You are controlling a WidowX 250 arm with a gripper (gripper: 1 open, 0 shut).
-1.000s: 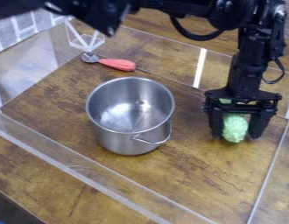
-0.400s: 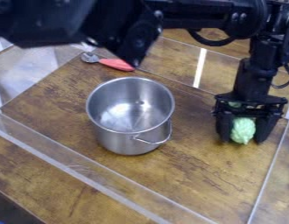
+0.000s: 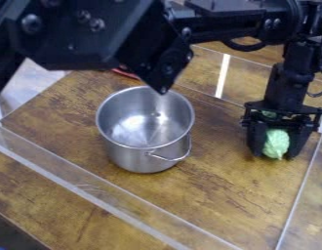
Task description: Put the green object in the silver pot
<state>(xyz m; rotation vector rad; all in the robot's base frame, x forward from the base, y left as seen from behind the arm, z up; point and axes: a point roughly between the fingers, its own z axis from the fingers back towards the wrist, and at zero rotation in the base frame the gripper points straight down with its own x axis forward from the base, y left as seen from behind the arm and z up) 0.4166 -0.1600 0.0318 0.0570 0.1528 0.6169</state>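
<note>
I should put the green object in the silver pot (image 3: pixel 145 127), so next I need to grab it with my gripper by its bumpy middle (image 3: pixel 276 144).
The green object (image 3: pixel 273 145), a light-green bumpy toy vegetable, lies on the wooden table at the right. My gripper (image 3: pixel 278 140) points straight down over it, a black finger on each side. The jaws stand open around the object, which rests on the table. The silver pot (image 3: pixel 145 127) stands upright and empty at the centre, to the left of the gripper. Its thin wire handle loop faces the front.
A large dark blurred shape (image 3: pixel 92 39) fills the upper left and overhangs the pot's far rim. Low clear plastic walls (image 3: pixel 72 184) ring the wooden table (image 3: pixel 216 200). Bare wood lies between the pot and the gripper.
The jaws are still open around the green object and the gripper has shifted slightly right. The dark blurred shape has spread across the upper left, covering the red-handled tool seen earlier.
</note>
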